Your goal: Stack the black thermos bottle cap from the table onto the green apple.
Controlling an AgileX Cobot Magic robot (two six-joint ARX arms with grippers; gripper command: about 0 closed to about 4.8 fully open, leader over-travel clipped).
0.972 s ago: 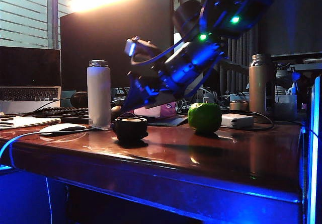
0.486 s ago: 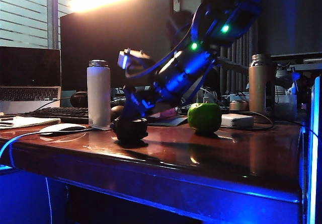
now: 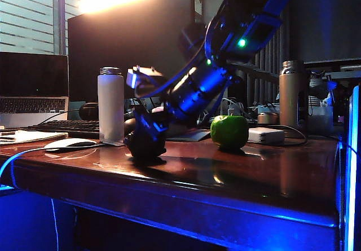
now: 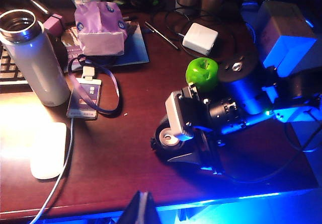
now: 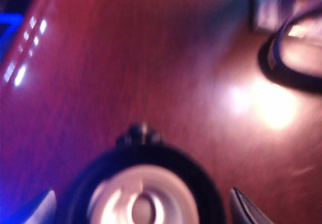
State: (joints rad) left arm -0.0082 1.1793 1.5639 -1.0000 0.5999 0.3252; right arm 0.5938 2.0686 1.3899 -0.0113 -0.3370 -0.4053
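My right gripper should close beside the black cap's side to catch it.
The black thermos bottle cap [image 5: 143, 194] stands mouth-up on the table [image 3: 237, 177], its pale inner ring showing. My right gripper [image 5: 143, 211] is open and low around it, one finger on each side with a small gap to the cap wall. In the exterior view this gripper [image 3: 144, 141] reaches across to the left and hides most of the cap [image 3: 148, 149]. The green apple [image 3: 229, 131] sits on the table to the right of the cap, a short way apart; the left wrist view shows the apple [image 4: 202, 73] too. My left gripper [image 4: 142, 210] is shut, hovering over the table's front edge.
A white thermos bottle [image 3: 111, 104] without its cap stands left of the cap. A white mouse [image 4: 48, 151], a badge on a lanyard [image 4: 84, 100], a pink pack [image 4: 100, 25] and a white charger [image 4: 199, 38] lie around. A steel bottle [image 3: 289, 96] stands at the back right.
My right arm has swung down and to the left, bringing its open gripper from above the cap to around it. Cap, apple and left gripper have not moved.
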